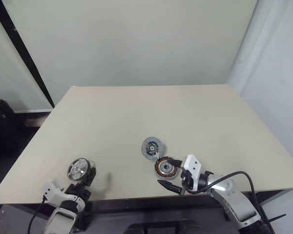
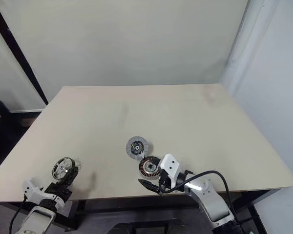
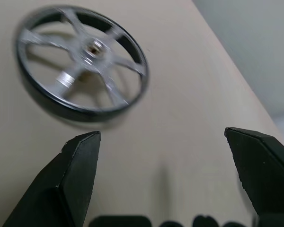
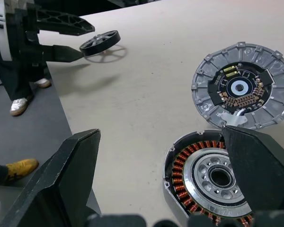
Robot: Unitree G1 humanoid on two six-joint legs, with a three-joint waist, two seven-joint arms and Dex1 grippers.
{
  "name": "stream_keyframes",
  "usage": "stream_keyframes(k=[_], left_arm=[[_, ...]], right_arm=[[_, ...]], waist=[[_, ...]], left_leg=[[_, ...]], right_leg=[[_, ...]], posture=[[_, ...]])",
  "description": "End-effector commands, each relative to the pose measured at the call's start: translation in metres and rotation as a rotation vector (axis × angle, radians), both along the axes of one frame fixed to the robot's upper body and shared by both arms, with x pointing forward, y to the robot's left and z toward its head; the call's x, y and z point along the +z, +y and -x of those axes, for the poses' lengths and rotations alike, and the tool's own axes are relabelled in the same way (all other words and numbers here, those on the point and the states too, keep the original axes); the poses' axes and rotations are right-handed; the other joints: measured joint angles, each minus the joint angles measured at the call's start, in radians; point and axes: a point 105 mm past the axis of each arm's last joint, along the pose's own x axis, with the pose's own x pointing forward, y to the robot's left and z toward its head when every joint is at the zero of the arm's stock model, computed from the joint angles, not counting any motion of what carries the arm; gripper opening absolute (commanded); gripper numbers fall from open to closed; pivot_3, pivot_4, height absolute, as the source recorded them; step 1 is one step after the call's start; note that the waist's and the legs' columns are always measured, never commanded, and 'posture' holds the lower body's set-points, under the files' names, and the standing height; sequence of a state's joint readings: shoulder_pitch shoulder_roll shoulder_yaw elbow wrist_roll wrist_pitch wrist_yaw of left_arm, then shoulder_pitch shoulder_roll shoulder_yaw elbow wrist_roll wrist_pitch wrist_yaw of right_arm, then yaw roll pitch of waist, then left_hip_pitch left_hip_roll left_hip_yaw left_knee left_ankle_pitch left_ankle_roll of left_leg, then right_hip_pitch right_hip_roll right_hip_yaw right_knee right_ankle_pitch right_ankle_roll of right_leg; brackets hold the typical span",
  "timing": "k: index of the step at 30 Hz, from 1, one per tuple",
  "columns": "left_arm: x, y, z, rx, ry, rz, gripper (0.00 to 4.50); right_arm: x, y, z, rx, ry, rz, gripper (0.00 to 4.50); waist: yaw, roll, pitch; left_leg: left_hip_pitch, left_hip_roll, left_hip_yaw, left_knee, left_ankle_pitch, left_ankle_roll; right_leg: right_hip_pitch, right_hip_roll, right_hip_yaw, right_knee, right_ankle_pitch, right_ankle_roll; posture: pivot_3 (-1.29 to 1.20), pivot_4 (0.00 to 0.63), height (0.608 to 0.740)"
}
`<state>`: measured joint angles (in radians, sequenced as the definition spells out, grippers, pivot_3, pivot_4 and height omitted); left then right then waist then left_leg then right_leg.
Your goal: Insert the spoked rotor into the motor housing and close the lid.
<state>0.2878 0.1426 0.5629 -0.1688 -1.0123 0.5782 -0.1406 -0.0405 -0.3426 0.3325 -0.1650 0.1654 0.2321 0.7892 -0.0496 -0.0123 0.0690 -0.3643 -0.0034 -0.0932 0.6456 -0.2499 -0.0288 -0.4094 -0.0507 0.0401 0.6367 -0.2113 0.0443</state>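
Note:
The left gripper would miss if it closed now, because its fingers stop short of the rotor's rim. It has to move about 4 cm across the table toward the spoked rotor first and then close.
The spoked rotor [image 1: 78, 169], a shiny silver wheel, rests tilted near the table's front left edge, one side raised off the table. My left gripper [image 3: 161, 135] stands open just short of the rotor [image 3: 80, 59], with nothing between its fingers. The motor housing [image 1: 165, 168], with its ring of copper coils, lies near the front edge at the middle. The grey lid [image 1: 152, 147] rests just behind the housing, touching it, with a dark circuit face up [image 4: 243, 86]. My right gripper [image 4: 161, 133] is open, one of its two fingers over the edge of the housing [image 4: 213, 182], holding nothing.
The beige table [image 1: 151, 112] ends just in front of both grippers, with wide bare room behind the parts. A person's shoes [image 4: 20, 105] stand on the dark floor beyond the table's front edge. A black object [image 1: 0, 117] sits on the floor at far left.

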Motion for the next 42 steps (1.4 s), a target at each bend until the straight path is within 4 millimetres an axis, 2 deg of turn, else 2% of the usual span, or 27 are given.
stream_keyframes(k=[1, 7, 15, 18, 28, 31, 34, 40, 42], left_arm=[[0.009, 0.016, -0.003, 0.076, -0.029, 0.003, 4.5], [0.012, 0.037, -0.009, 0.17, -0.052, -0.002, 4.5], [0.018, 0.038, -0.024, 0.171, -0.078, 0.002, 4.5], [0.018, 0.038, -0.028, 0.166, -0.079, 0.005, 3.83], [0.014, 0.035, -0.03, 0.147, -0.072, 0.024, 0.26], [0.016, 0.034, -0.031, 0.145, -0.089, 0.035, 0.22], [0.025, 0.025, -0.032, 0.085, -0.15, 0.105, 0.22], [0.047, -0.006, -0.031, -0.087, -0.257, 0.323, 0.22], [0.054, -0.024, -0.03, -0.194, -0.264, 0.38, 0.22]], right_arm=[[0.011, -0.001, -0.004, -0.005, -0.049, -0.023, 4.47], [0.012, -0.002, -0.006, -0.014, -0.054, -0.021, 4.47], [0.012, -0.004, -0.006, -0.026, -0.06, -0.021, 4.47], [0.013, -0.005, -0.007, -0.035, -0.066, -0.02, 4.5], [0.014, -0.009, -0.009, -0.059, -0.081, -0.013, 4.5], [0.014, -0.01, -0.009, -0.062, -0.083, -0.012, 4.5], [0.013, -0.012, -0.01, -0.07, -0.086, -0.007, 4.5], [0.008, -0.021, -0.012, -0.095, -0.07, 0.015, 4.5], [0.004, -0.027, -0.011, -0.096, -0.045, 0.028, 4.5]], waist=[[0.0, 0.0, 0.0], [0.0, -0.002, 0.0], [0.0, -0.003, -0.001], [0.0, -0.003, -0.001], [0.0, -0.004, -0.001], [0.0, -0.004, -0.001], [0.0, -0.004, -0.001], [0.0, -0.005, -0.001], [0.0, -0.005, -0.001]], left_leg=[[0.0, 0.0, 0.0, 0.0, 0.0, 0.0], [0.0, 0.0, 0.0, 0.0, 0.0, 0.0], [0.0, 0.0, 0.0, 0.0, 0.0, 0.0], [0.0, 0.0, 0.0, 0.0, 0.0, 0.0], [0.0, 0.0, 0.0, 0.0, 0.0, 0.0], [0.0, 0.0, 0.0, 0.0, 0.0, 0.0], [0.0, 0.0, 0.0, 0.0, 0.0, 0.0], [0.0, 0.0, 0.0, 0.0, 0.0, 0.0], [0.0, 0.0, 0.0, 0.0, 0.0, 0.001]], right_leg=[[0.0, 0.0, 0.0, 0.0, 0.0, 0.0], [0.0, 0.0, 0.0, 0.0, 0.0, 0.0], [0.001, 0.0, 0.0, 0.0, 0.0, 0.0], [0.001, 0.001, 0.0, 0.001, 0.0, 0.0], [0.002, 0.001, 0.0, 0.001, 0.0, 0.0], [0.001, 0.001, 0.0, 0.001, 0.0, 0.0], [0.001, 0.001, 0.0, 0.001, 0.0, 0.0], [0.001, 0.001, 0.0, 0.001, 0.0, 0.0], [0.001, 0.001, 0.0, 0.001, 0.0, 0.0]], posture=[[0.0, 0.0, 0.74], [0.0, 0.0, 0.74], [0.0, 0.0, 0.74], [0.0, 0.0, 0.74], [0.0, 0.0, 0.74], [0.0, 0.0, 0.74], [0.0, 0.0, 0.74], [0.0, 0.0, 0.74], [0.0, 0.0, 0.74]])
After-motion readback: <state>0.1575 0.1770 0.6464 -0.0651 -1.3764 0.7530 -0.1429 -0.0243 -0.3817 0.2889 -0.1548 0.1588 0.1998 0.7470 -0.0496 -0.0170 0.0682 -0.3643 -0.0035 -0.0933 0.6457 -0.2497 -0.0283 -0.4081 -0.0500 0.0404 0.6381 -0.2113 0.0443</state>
